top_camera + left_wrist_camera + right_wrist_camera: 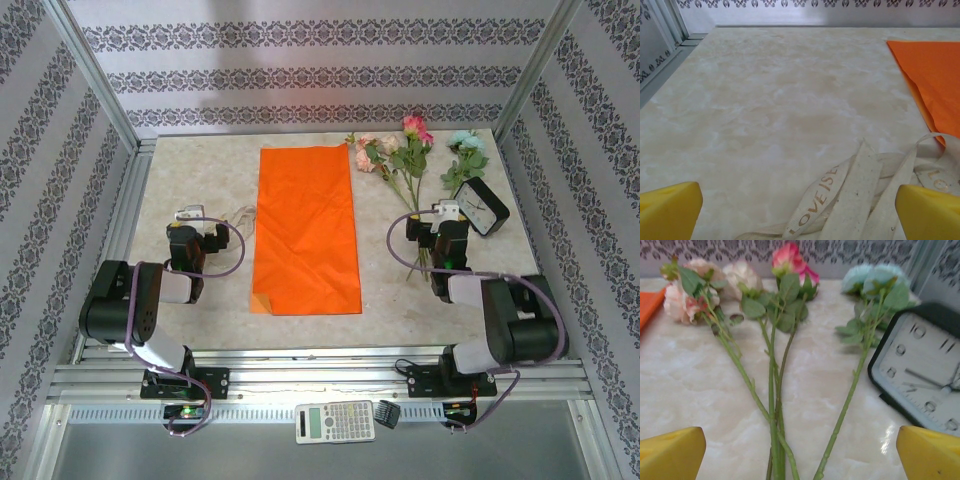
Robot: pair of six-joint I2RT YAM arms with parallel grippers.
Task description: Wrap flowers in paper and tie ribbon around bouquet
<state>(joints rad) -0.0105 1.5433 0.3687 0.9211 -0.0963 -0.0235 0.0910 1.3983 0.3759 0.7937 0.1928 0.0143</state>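
I need to grab the orange paper (305, 228) next with my left gripper, at its folded-over near corner (261, 303), to open the sheet out for the flowers.
The orange paper (305, 228) lies flat in the middle of the table, one near corner folded over; its edge shows in the left wrist view (935, 85). The flowers (415, 160) lie fanned out at the back right, stems pointing toward me. My right gripper (437, 215) stands open above the stems (775, 405), which run between its yellow fingertips (670, 452). The beige ribbon (850, 197), printed with gold letters, lies in a loose heap left of the paper. My left gripper (192, 218) hangs open over the ribbon (240, 213), yellow fingertips (927, 210) wide apart.
A black alarm clock (480, 205) stands just right of the flowers, close to my right gripper; its face shows in the right wrist view (922, 370). A calculator (335, 421) lies on the rail in front of the table. Patterned walls enclose three sides.
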